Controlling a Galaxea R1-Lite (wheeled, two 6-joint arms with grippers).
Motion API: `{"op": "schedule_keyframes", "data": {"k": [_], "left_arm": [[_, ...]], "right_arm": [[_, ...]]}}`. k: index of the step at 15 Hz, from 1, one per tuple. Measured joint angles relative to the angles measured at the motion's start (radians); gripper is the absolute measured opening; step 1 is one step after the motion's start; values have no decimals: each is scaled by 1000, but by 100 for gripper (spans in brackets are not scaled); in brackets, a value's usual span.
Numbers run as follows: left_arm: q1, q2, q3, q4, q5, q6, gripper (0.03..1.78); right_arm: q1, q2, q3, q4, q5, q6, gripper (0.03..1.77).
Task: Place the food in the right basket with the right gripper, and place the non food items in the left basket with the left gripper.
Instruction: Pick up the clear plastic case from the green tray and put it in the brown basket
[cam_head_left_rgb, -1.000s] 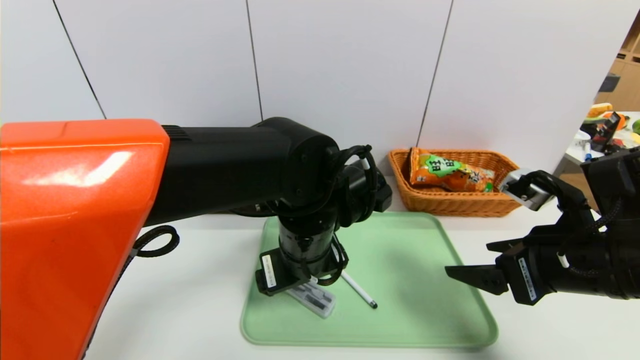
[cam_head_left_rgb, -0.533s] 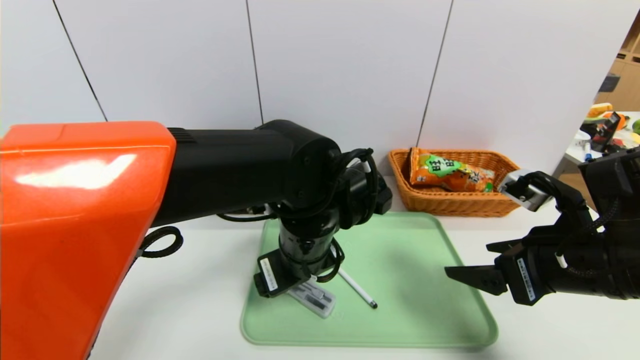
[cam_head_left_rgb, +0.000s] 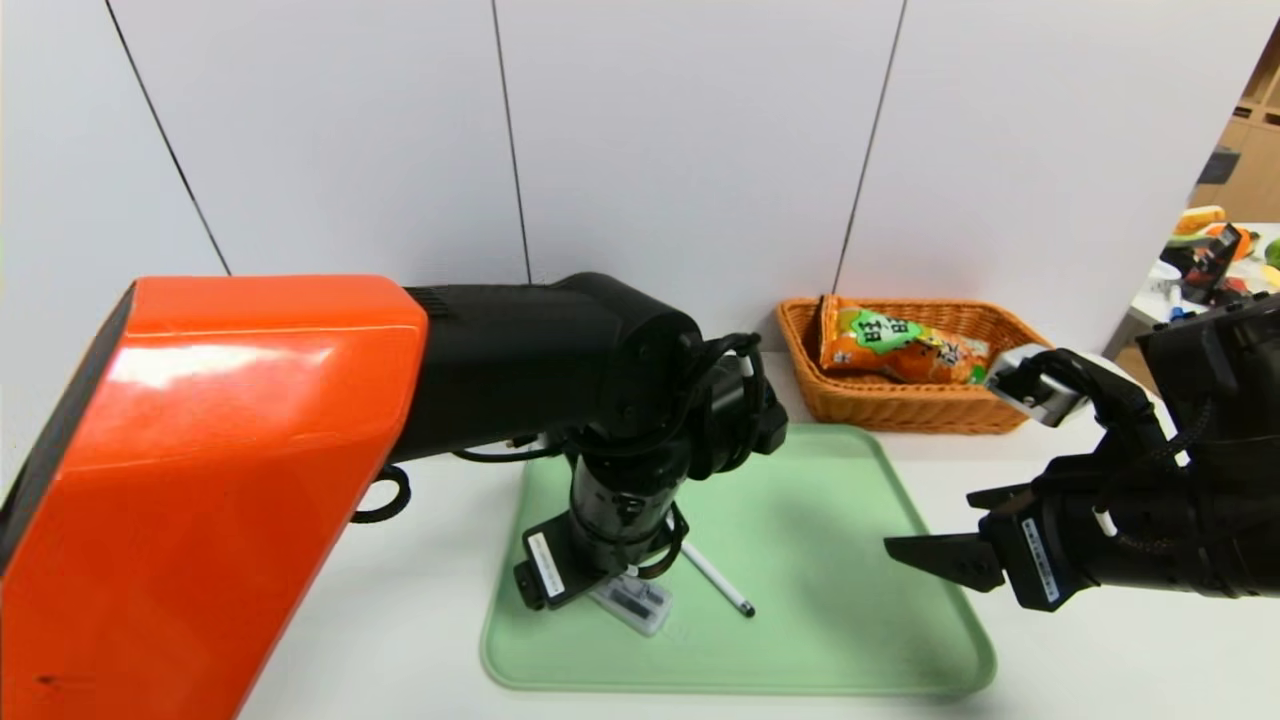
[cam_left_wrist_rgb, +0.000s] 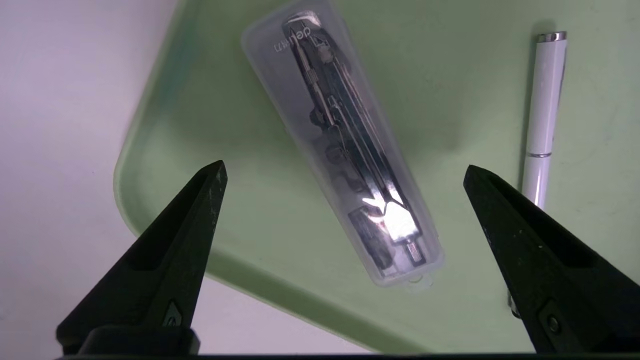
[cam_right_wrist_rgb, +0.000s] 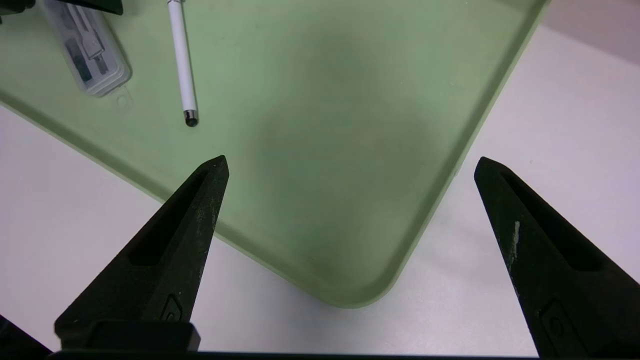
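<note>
It's too early for my left gripper to close on the clear plastic case (cam_head_left_rgb: 640, 605). Its open fingers are still above the case, so it needs to go lower first.
The food, an orange snack bag (cam_head_left_rgb: 900, 350) with a green label, lies in the orange-tan right basket (cam_head_left_rgb: 905, 412) at the back right. The left basket is hidden. My left gripper (cam_left_wrist_rgb: 344, 167) points down, open, just above a clear plastic case (cam_left_wrist_rgb: 320, 100) holding a metal compass; its fingers straddle the case without touching it. The case (cam_head_left_rgb: 640, 605) lies at the near left of the green tray (cam_head_left_rgb: 810, 500), beside a white pen (cam_head_left_rgb: 715, 578). My right gripper (cam_head_left_rgb: 930, 520) hovers open and empty over the tray's near right corner (cam_right_wrist_rgb: 350, 295).
The left arm's big orange shell (cam_head_left_rgb: 200, 480) fills the left of the head view and blocks what is behind it. White table (cam_head_left_rgb: 1050, 660) surrounds the tray. A wall stands close behind the basket. A cluttered side table (cam_head_left_rgb: 1215, 260) is at the far right.
The left arm has swung rightward and its gripper has sunk a little closer to the clear case. The right gripper has drifted slightly left. Both grippers stay open.
</note>
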Motion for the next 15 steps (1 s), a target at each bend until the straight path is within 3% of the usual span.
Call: {"op": "schedule_keyframes", "data": {"k": [9,12,15], "left_arm": [[0,21,1,1,1,1,169],[0,22,1,0,1,3,120],[0,22,1,0,1,8,85]], "right_arm": [[0,6,1,0,0,1,169],[0,6,1,0,0,1,169],[0,7,1,0,0,0,169]]}}
